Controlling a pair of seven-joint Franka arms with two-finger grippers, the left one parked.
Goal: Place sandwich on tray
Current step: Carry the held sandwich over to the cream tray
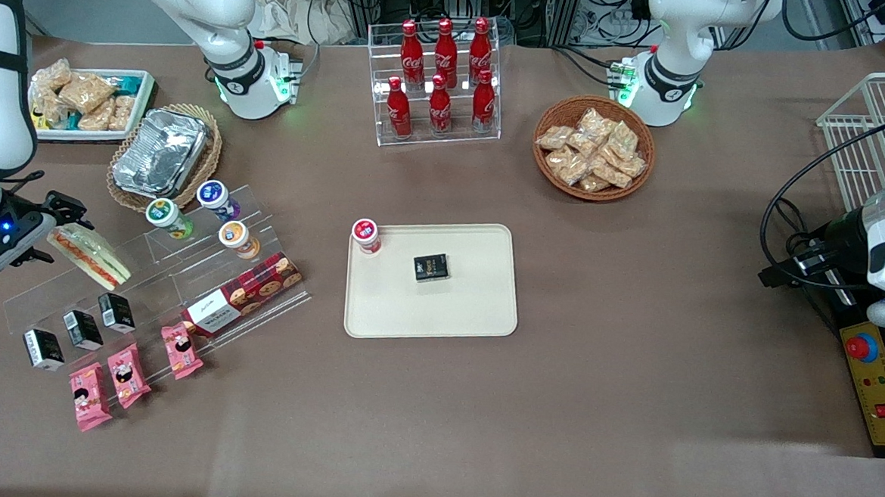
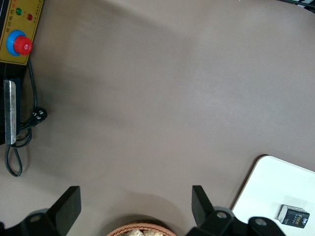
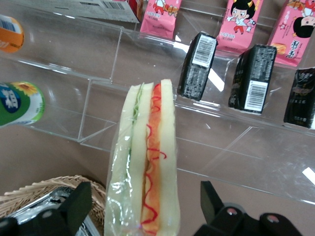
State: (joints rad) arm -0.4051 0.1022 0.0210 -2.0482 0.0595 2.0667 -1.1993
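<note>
The robot's gripper needs to pick up the sandwich (image 1: 91, 255) next by one of its short ends. It then needs to put the sandwich on the tray (image 1: 477, 311).
The sandwich (image 1: 91, 255), a clear-wrapped wedge with white bread and red and green filling, lies on the top step of a clear acrylic stand (image 1: 146, 263) at the working arm's end of the table. My gripper (image 1: 55, 237) is at its end, open, with a finger on each side of it and a gap to each. In the right wrist view the sandwich (image 3: 145, 162) runs between the two black fingers (image 3: 74, 206), untouched. The cream-beige tray (image 1: 477, 311) lies at the table's middle, also showing in the left wrist view (image 2: 268, 187).
A red-capped cup (image 1: 366, 235) and a black box (image 1: 431, 267) sit on the tray. The stand holds cups (image 1: 168, 216), a cookie box (image 1: 243, 292), black boxes (image 1: 84, 329) and pink packets (image 1: 129, 374). A foil container (image 1: 161, 152) in a wicker basket lies beside the gripper.
</note>
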